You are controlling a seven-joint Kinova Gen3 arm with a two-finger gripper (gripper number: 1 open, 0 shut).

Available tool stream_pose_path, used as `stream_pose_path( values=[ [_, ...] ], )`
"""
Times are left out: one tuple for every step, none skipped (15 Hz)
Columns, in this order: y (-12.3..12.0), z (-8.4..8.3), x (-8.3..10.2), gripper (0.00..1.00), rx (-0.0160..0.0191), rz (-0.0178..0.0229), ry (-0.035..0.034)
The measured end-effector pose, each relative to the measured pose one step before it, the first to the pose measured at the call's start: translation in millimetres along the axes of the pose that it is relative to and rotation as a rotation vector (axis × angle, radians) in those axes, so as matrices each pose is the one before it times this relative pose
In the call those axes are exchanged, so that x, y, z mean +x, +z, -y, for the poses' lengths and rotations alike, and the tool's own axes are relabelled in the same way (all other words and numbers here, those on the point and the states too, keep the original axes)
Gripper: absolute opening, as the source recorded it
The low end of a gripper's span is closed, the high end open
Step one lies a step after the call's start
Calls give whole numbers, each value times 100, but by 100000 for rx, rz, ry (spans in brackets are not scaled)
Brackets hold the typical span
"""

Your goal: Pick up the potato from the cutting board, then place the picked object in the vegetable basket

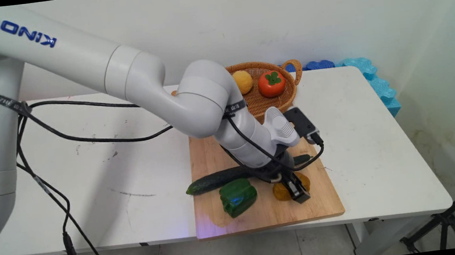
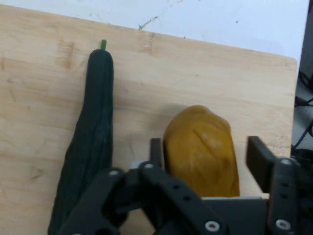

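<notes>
I need to put the ochre-yellow vegetable in the wicker basket with the fruit, so next I should grab the vegetable by its lumpy middle point(image 2: 201, 152).
My gripper point(image 1: 297, 192) is down on the wooden cutting board point(image 1: 262, 219), open, its jaws straddling an ochre-yellow lumpy vegetable point(image 1: 280, 191). In the hand view the vegetable point(image 2: 203, 152) lies between the two fingers point(image 2: 155, 149); the left one is against it and a small gap shows at the right one. A long dark green cucumber point(image 1: 216, 180) lies just behind the gripper, partly hidden by the wrist, and runs along the left of the hand view point(image 2: 93, 132). A green bell pepper point(image 1: 238, 197) sits on the board to the left of the gripper.
A wicker basket point(image 1: 294, 68) behind the board holds a red persimmon-like fruit point(image 1: 272, 83) and a yellow fruit point(image 1: 243, 81). Blue foam pieces point(image 1: 374, 78) lie at the table's back right. A black tripod point(image 1: 452, 218) stands on the floor at right. Black cables point(image 1: 54, 133) hang at left.
</notes>
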Motion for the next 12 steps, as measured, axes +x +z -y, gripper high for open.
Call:
stream_pose_path(
  values=[
    [140, 26, -12, 0, 240, 223, 213],
    [103, 20, -21, 0, 143, 194, 342],
    [12, 0, -17, 0, 57, 117, 349],
    [-51, -27, -5, 0, -46, 68, 441],
    [-107, -19, -6, 0, -43, -25, 313],
    [-232, -29, -5, 0, -47, -38, 547],
    [-263, -15, 21, 0, -34, -174, 395],
    [-437, -12, 33, 0, -48, -198, 558],
    [-660, 20, 86, 0, -126, -373, 573],
    [-816, 62, 151, 0, -113, -434, 565],
    [-814, 68, 197, 0, -152, -537, 452],
    [-1023, 138, 276, 0, -190, -615, 353]
  ],
)
